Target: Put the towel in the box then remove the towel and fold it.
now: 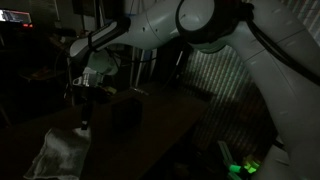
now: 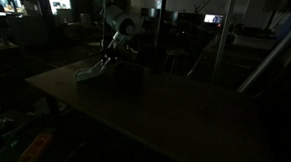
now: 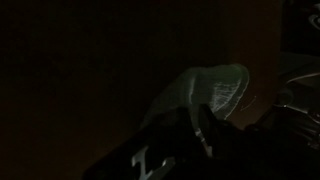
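Observation:
Next, my gripper will let go of the towel's edge beside the box and rise away from it. The towel will stay on the table.
The scene is very dark. The pale towel [image 1: 60, 152] lies crumpled on the dark table and rises to a peak right under my gripper [image 1: 85, 120]. In the other exterior view the towel [image 2: 90, 72] slopes down from the gripper [image 2: 104, 61], just beside the dark box [image 2: 128, 78]. The box [image 1: 125, 115] stands close next to the gripper, and the cloth lies outside it. In the wrist view a fold of towel [image 3: 210, 88] sits directly at the gripper [image 3: 195, 115]. The darkness hides how the jaws stand and whether they pinch the cloth.
The dark table [image 2: 153, 126] stretches well past the box toward the camera. My own white arm [image 1: 230, 40] fills the upper right. A green glow [image 1: 240, 165] shows low beside the arm's base. Shelves and lit screens stand in the background.

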Available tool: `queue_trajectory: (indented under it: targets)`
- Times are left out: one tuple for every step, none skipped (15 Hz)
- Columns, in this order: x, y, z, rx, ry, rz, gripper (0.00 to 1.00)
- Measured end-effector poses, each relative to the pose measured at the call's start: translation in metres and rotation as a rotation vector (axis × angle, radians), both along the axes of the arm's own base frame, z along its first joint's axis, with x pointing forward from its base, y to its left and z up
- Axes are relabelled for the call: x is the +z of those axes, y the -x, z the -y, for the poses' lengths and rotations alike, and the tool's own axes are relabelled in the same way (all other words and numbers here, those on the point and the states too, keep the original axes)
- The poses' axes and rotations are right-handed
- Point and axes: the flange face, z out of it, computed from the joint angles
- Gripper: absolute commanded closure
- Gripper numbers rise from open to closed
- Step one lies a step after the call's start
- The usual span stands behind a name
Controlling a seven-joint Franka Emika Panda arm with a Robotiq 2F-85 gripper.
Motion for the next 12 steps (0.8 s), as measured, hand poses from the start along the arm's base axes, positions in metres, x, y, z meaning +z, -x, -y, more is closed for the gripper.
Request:
queue_trajectory:
  targets:
    - [-0.002, 0.004, 0.000, 0.000, 0.000, -0.010, 0.42]
    - [-0.003, 0.009, -0.002, 0.002, -0.001, -0.022, 0.34]
    - [-0.005, 0.015, -0.004, 0.004, -0.002, -0.033, 0.26]
    - [-0.006, 0.020, -0.006, 0.008, 0.000, -0.043, 0.19]
    - [-0.006, 0.024, -0.007, 0.011, 0.003, -0.049, 0.12]
    - [-0.004, 0.028, -0.008, 0.015, 0.007, -0.052, 0.04]
    - [0.000, 0.032, -0.008, 0.019, 0.011, -0.053, 0.01]
    - [0.006, 0.035, -0.009, 0.023, 0.015, -0.050, 0.00]
    - [0.013, 0.038, -0.011, 0.027, 0.019, -0.045, 0.00]
    - [0.022, 0.040, -0.013, 0.030, 0.025, -0.037, 0.00]
    - [0.031, 0.043, -0.016, 0.033, 0.031, -0.028, 0.00]
    - [0.042, 0.045, -0.018, 0.034, 0.040, -0.018, 0.00]
